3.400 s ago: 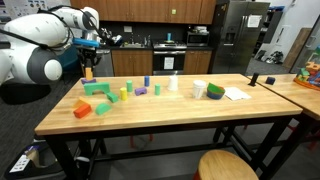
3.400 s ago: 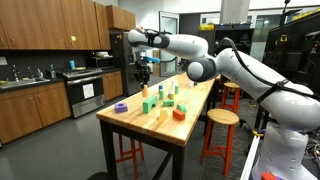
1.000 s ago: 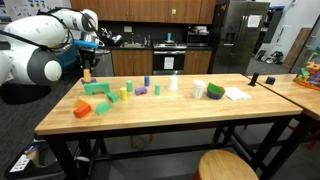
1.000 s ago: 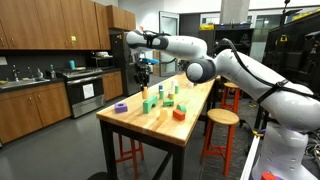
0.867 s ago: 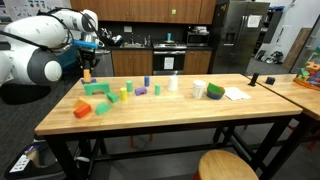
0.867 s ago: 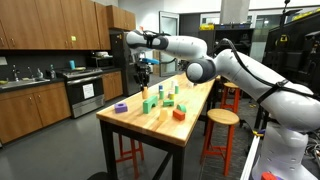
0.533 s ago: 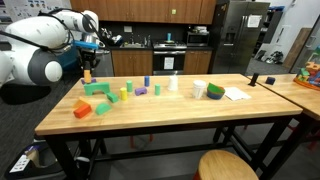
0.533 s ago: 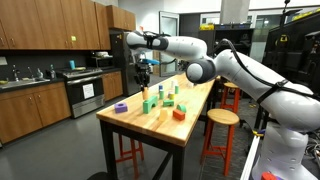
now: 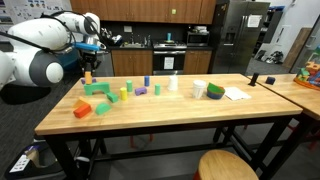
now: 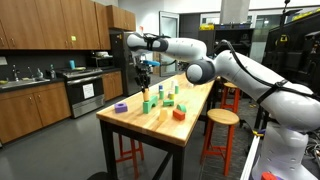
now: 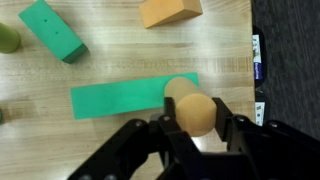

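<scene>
The tan wooden cylinder is upright just over the green block's end and would stand on that end of the block, so the robot's gripper needs to open.
My gripper (image 11: 197,125) is shut on a tan wooden cylinder (image 11: 193,108), which it holds upright between its black fingers. Straight below, a long flat green block (image 11: 115,100) lies on the wooden table (image 11: 120,150), and the cylinder's lower end hangs over that block's right end. In both exterior views the gripper (image 9: 88,62) (image 10: 143,70) hovers above the table's end, with the cylinder (image 9: 88,73) just over a green block (image 9: 97,88). Whether the cylinder touches the block I cannot tell.
An orange block (image 11: 170,12), a second green block (image 11: 55,30) and an olive piece (image 11: 5,38) lie close by. Further along the table sit more coloured blocks (image 9: 141,90), a white cup (image 9: 199,89), a green bowl (image 9: 215,91) and paper (image 9: 236,94). A stool (image 9: 228,166) stands in front.
</scene>
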